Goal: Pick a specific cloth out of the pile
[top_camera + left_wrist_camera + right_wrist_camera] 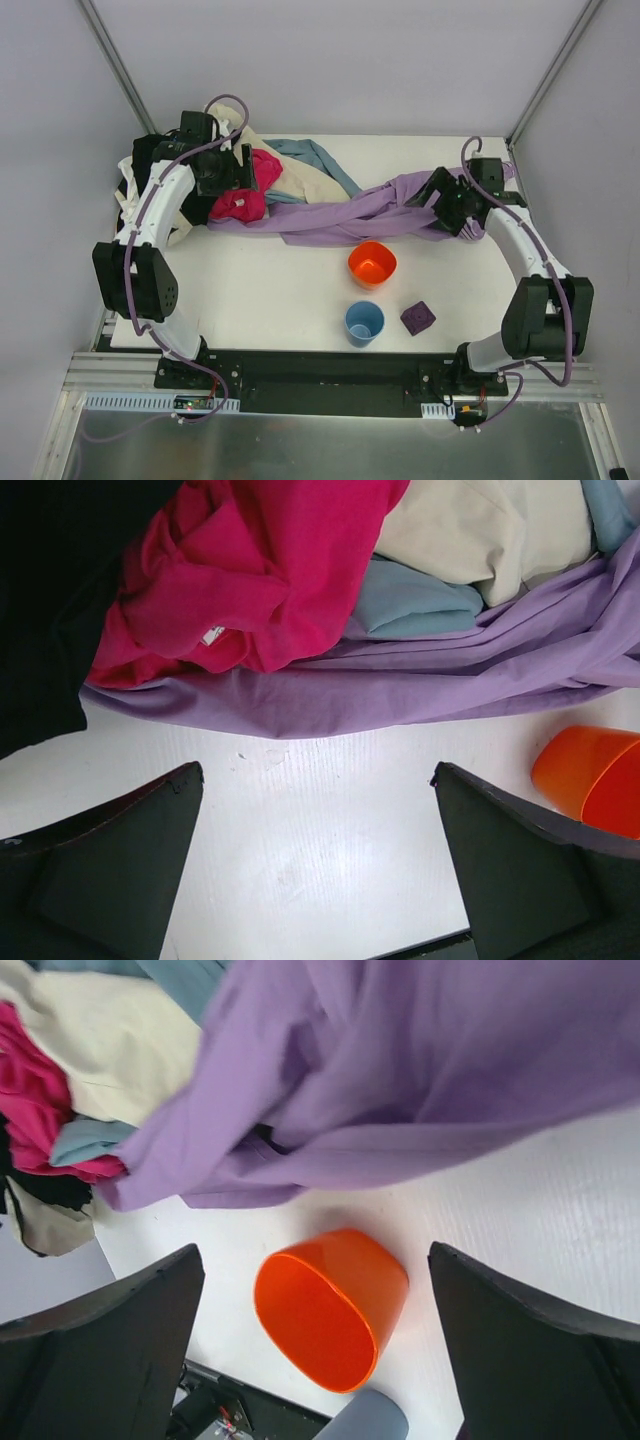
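Note:
My right gripper picks up the lavender cloth by its bunched end away from the pile next, to draw the cloth's trapped end free.
The lavender cloth (340, 215) lies stretched across the table, from the pile (300, 180) at the back left to the right side. My left gripper (240, 172) hovers over the pile's near edge. In the left wrist view it (318, 772) is open over bare table, with the cloth (400, 680) and a magenta garment (250, 570) just beyond the fingertips. My right gripper (445, 205) is above the cloth's right end. It (315, 1251) is open and holds nothing, and the cloth (430, 1060) lies past its fingertips.
An orange bowl (372, 263) stands just in front of the cloth's middle, a blue cup (364, 322) and a small purple block (418, 318) nearer the front edge. Black, cream and grey-blue garments (310, 155) make up the heap. Grey walls enclose the table.

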Controlling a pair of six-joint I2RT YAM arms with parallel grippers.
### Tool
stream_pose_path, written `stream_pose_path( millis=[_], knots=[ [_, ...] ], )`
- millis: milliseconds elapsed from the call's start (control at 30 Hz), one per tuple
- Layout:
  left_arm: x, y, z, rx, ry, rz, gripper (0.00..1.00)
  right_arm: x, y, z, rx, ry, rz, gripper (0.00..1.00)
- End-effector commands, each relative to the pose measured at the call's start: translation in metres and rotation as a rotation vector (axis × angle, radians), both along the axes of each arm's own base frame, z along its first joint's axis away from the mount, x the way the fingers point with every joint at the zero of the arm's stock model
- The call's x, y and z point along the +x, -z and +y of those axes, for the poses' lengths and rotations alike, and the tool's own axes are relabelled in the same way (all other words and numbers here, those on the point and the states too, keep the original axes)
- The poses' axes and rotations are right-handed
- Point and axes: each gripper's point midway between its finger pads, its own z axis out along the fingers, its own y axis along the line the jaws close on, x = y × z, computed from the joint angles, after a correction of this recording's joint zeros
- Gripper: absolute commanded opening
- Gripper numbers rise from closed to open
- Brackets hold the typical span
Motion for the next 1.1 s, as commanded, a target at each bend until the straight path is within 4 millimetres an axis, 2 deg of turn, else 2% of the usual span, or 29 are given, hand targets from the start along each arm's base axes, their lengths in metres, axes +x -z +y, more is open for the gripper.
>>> stream_pose_path(
  millis=[0,133,267,433,767,833,900,1000,1067],
  knots=[
    [-0.003,-0.007,-0.001,0.012,0.029,-0.044,0.99,-0.005,0.024,0.015,0.096,0.036,0.039,0.96],
    [-0.004,-0.003,-0.002,0.009,0.035,-0.038,0.99,0.002,0.044,0.020,0.147,0.065,0.068,0.96],
    [-0.005,0.003,-0.001,0.013,0.036,-0.028,0.99,0.025,0.060,0.030,0.241,0.106,0.082,0.96],
    [-0.006,0.007,0.000,0.023,0.039,-0.023,0.99,0.054,0.081,0.033,0.285,0.166,0.120,0.96],
    [-0.006,0.009,-0.001,0.020,0.045,-0.021,0.99,0.092,0.111,0.065,0.289,0.134,0.199,0.98],
    [-0.007,0.010,-0.001,0.021,0.044,-0.020,0.99,0.102,0.112,0.072,0.300,0.117,0.188,0.87],
    [-0.007,0.010,-0.001,0.022,0.045,-0.018,0.99,0.116,0.104,0.078,0.323,0.095,0.156,0.61],
    [-0.007,0.009,-0.002,0.016,0.047,-0.022,0.99,0.130,0.092,0.083,0.335,0.070,0.116,0.36],
    [-0.007,0.008,-0.002,0.015,0.046,-0.023,0.98,0.139,0.076,0.086,0.338,0.049,0.071,0.21]
  ],
)
